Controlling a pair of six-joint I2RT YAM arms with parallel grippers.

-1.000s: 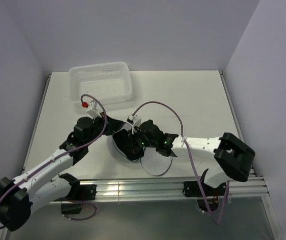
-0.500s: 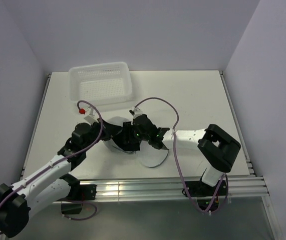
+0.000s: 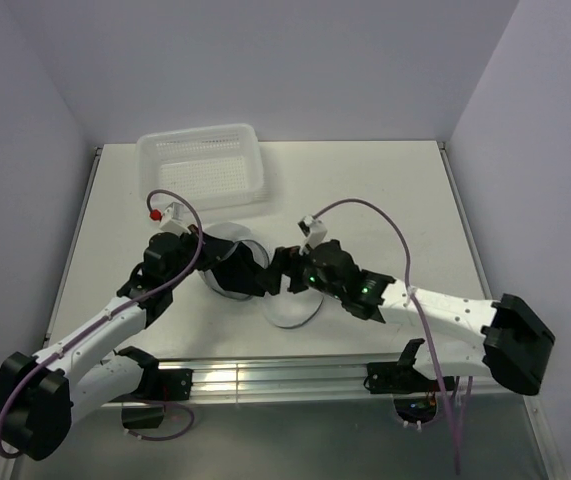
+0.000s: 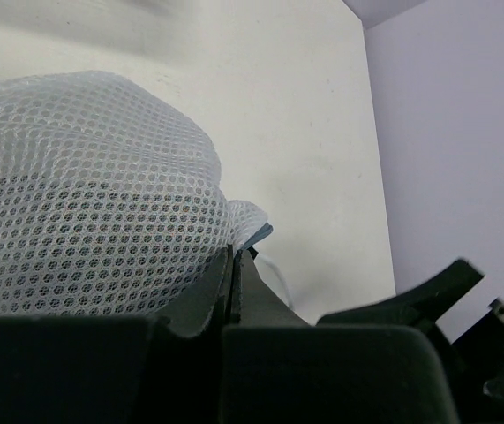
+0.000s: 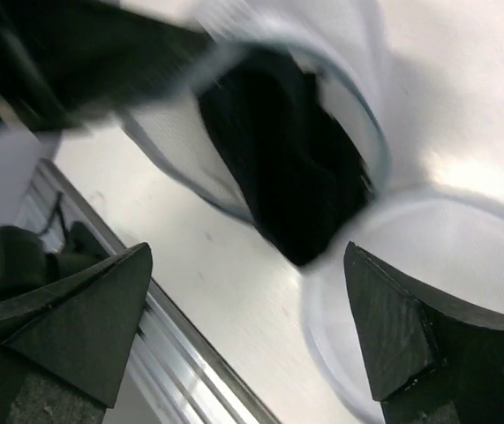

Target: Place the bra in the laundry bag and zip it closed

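Note:
My right gripper grabs the flap by its outer rim [image 3: 311, 317], opposite the bag's opening, next. It then folds the round mesh flap closed over the bra [image 3: 251, 274].
The laundry bag [image 3: 227, 248] lies on its side mid-table, its white mesh dome [image 4: 84, 203] filling the left wrist view. My left gripper [image 3: 208, 263] is shut on the bag's rim [image 4: 234, 252]. The black bra [image 3: 251, 274] is bunched inside the bag's open mouth, and a dark lobe [image 5: 291, 168] of it bulges over the rim toward the round mesh flap [image 3: 293, 308] lying flat on the table. My right gripper [image 3: 283, 272] stands just right of the opening, open wide with nothing between its fingers [image 5: 247, 256], a short way from the bra.
A white perforated plastic basket [image 3: 201, 133] stands at the back left of the table. The aluminium rail [image 3: 315, 372] runs along the near edge, close below the flap. My right arm's cable [image 3: 365, 205] loops above the table.
My right gripper has opened, let go of the bra inside the bag, and drawn back to the right. The left arm has shifted the bag slightly left and back.

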